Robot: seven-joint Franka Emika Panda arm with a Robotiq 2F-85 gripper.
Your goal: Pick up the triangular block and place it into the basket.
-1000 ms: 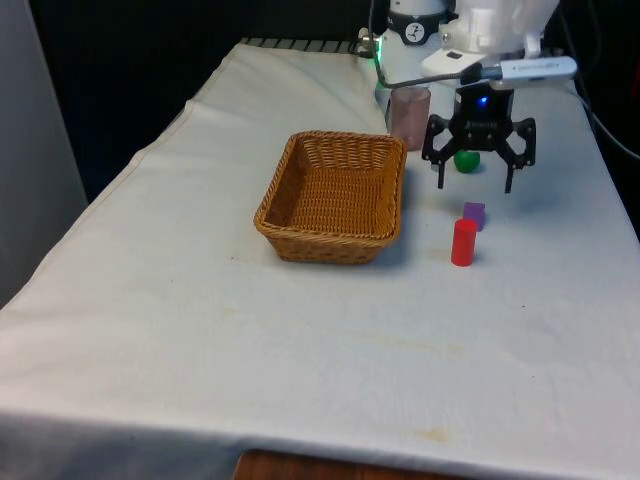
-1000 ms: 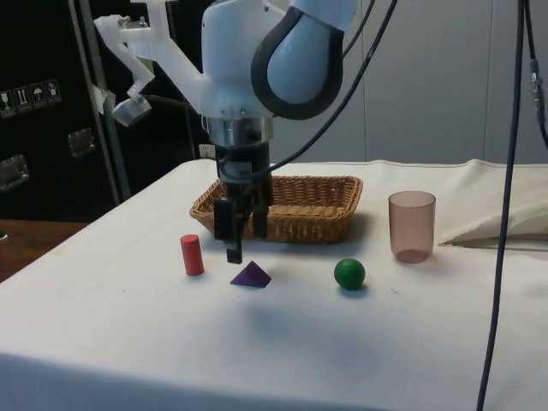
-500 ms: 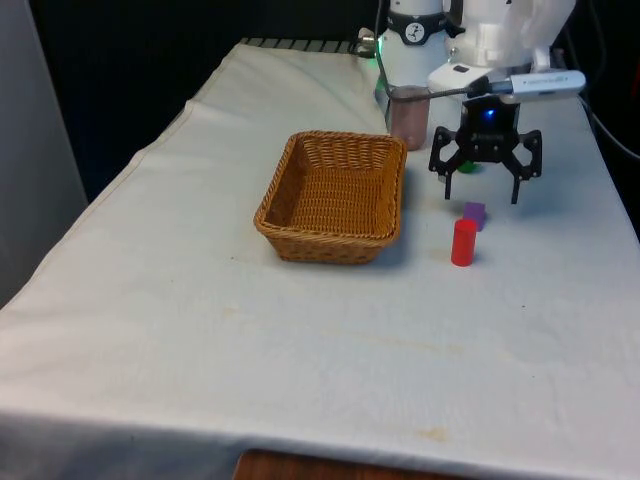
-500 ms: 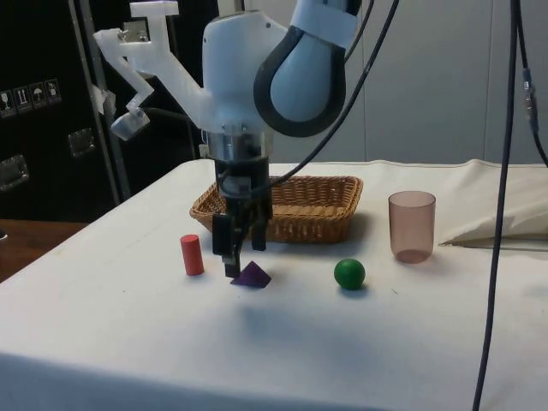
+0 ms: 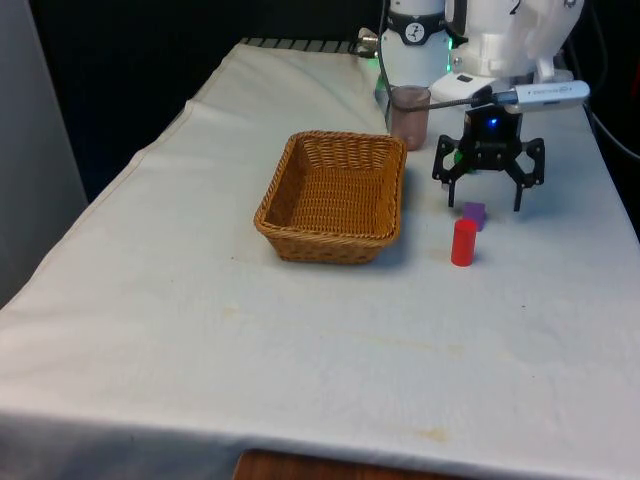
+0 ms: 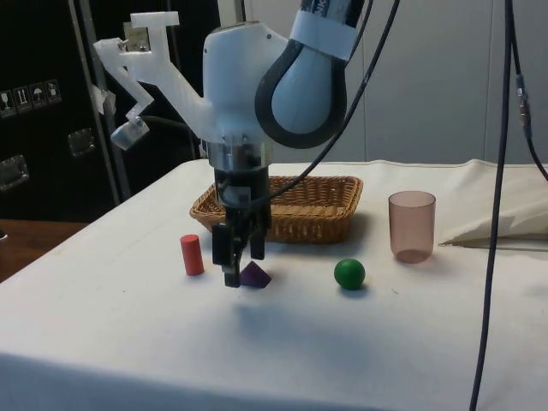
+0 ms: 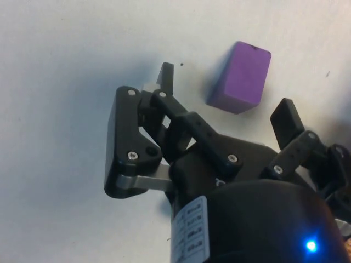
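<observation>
The triangular block (image 5: 474, 214) needs to go into the basket, so my gripper will grab the block's long sides next.
The triangular block (image 5: 474, 214) is purple and lies on the cloth beside the woven basket (image 5: 330, 241), toward the front view's right. My gripper (image 5: 481, 197) hangs low over the block, open, one finger on each side of it. In the side view the gripper (image 6: 243, 267) reaches almost to the cloth, and the block (image 6: 256, 276) shows just behind the near finger, with the basket (image 6: 300, 216) beyond. In the wrist view the block (image 7: 241, 78) lies between the spread fingertips (image 7: 166, 77), touching neither.
A red cylinder (image 5: 463, 242) stands close to the block, nearer the front camera; the side view has the cylinder (image 6: 192, 254) left of the gripper. A green ball (image 6: 349, 273) and a pink translucent cup (image 6: 412, 226) stand further along. The cup (image 5: 409, 115) is behind the basket.
The open gripper has come down over the purple block, from well above it to near the cloth. The block, cylinder, ball and basket have not moved.
</observation>
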